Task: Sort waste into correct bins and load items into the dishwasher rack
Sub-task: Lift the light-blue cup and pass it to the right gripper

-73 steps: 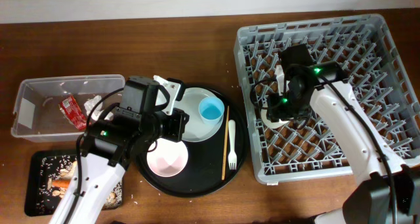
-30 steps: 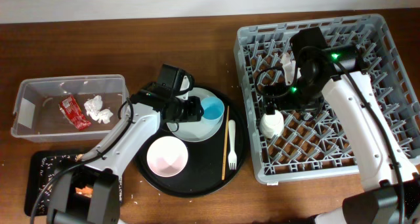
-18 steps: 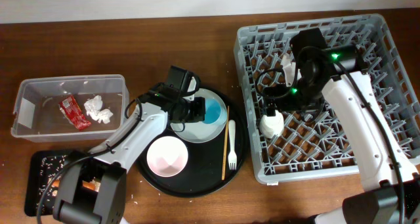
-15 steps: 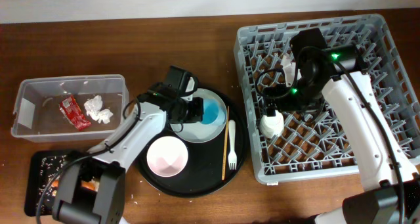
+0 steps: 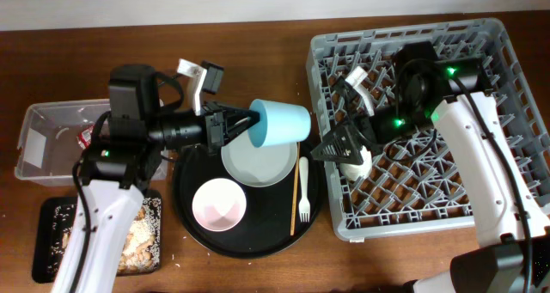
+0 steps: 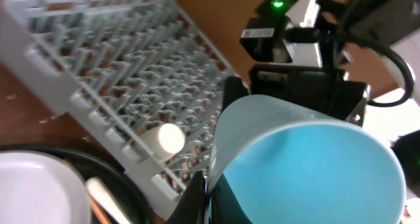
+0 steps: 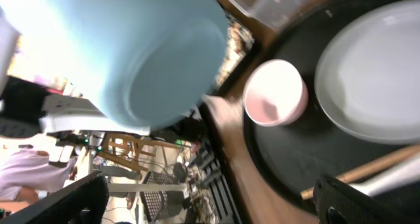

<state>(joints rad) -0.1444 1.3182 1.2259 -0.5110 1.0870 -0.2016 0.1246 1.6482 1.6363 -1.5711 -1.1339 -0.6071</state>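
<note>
My right gripper grabs the light blue cup around its base end (image 5: 301, 123) next, to load it rim-first into the dishwasher rack (image 5: 481, 44).
My left gripper (image 5: 243, 121) is shut on the rim of the light blue cup (image 5: 280, 124), held tipped on its side in the air above the pale grey plate (image 5: 258, 162). In the left wrist view the fingers (image 6: 199, 199) pinch the cup's wall (image 6: 308, 165). My right gripper (image 5: 325, 147) stands open at the left edge of the grey dishwasher rack (image 5: 481, 44), pointing at the cup, nothing between its fingers. The cream cup (image 5: 357, 161) lies in the rack beside it. The pinkish bowl (image 5: 219, 204), white fork (image 5: 303, 190) and chopstick (image 5: 295, 186) lie on the round black tray (image 5: 193, 241).
The clear tub (image 5: 43, 134) at the left holds the red wrapper (image 5: 86, 138), partly hidden by my left arm. Crumbly food scraps fill the shallow black tray (image 5: 51, 211) at the front left. The right wrist view shows the cup's base (image 7: 131, 46), bowl (image 7: 275, 92) and plate (image 7: 374, 73).
My left gripper shut on the blue cup's rim and lifted it off the plate, tipping it sideways. The right gripper left the cream cup and swung left to the rack's edge.
</note>
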